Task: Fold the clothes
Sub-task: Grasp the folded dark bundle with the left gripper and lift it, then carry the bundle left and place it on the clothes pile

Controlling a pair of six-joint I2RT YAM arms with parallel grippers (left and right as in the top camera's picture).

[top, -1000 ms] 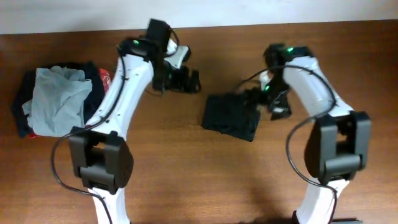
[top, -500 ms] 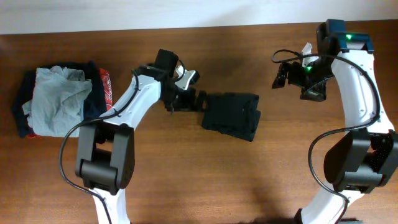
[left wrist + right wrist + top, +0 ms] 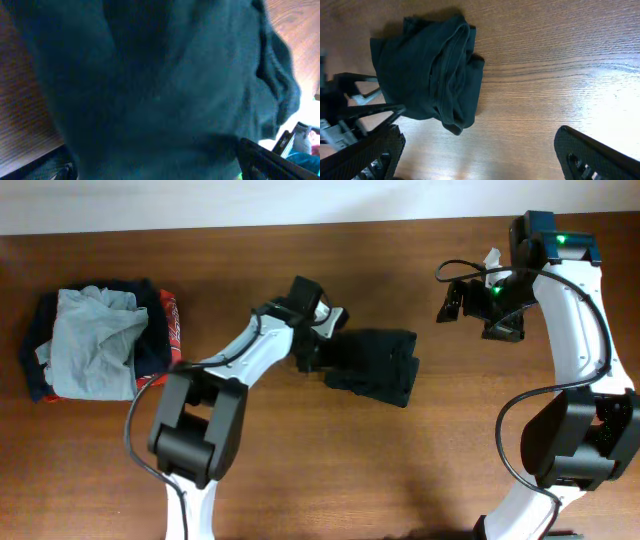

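The black T-shirt bundle should go on the pile next, so the left gripper should take it by its pile-side edge.
The black T-shirt (image 3: 375, 365) lies folded into a small bundle in the middle of the table. My left gripper (image 3: 322, 352) is at the bundle's left edge. In the left wrist view the dark fabric (image 3: 160, 80) fills the frame, and the left gripper (image 3: 155, 159) is open with its jaws wide apart on either side of the cloth. My right gripper (image 3: 455, 300) is open and empty, raised off to the upper right of the bundle. The right wrist view shows the bundle (image 3: 427, 70) from above, beyond the open right gripper (image 3: 480, 157).
A pile of other garments lies at the far left: a light grey shirt (image 3: 95, 340) on top of dark cloth, with a red-orange garment (image 3: 170, 315) at its right edge. The wooden table (image 3: 400, 470) ends at the pale back wall.
My left gripper has moved right and now reaches the bundle's left edge. My right gripper left the bundle's right side, lifted to the upper right, then stayed still.
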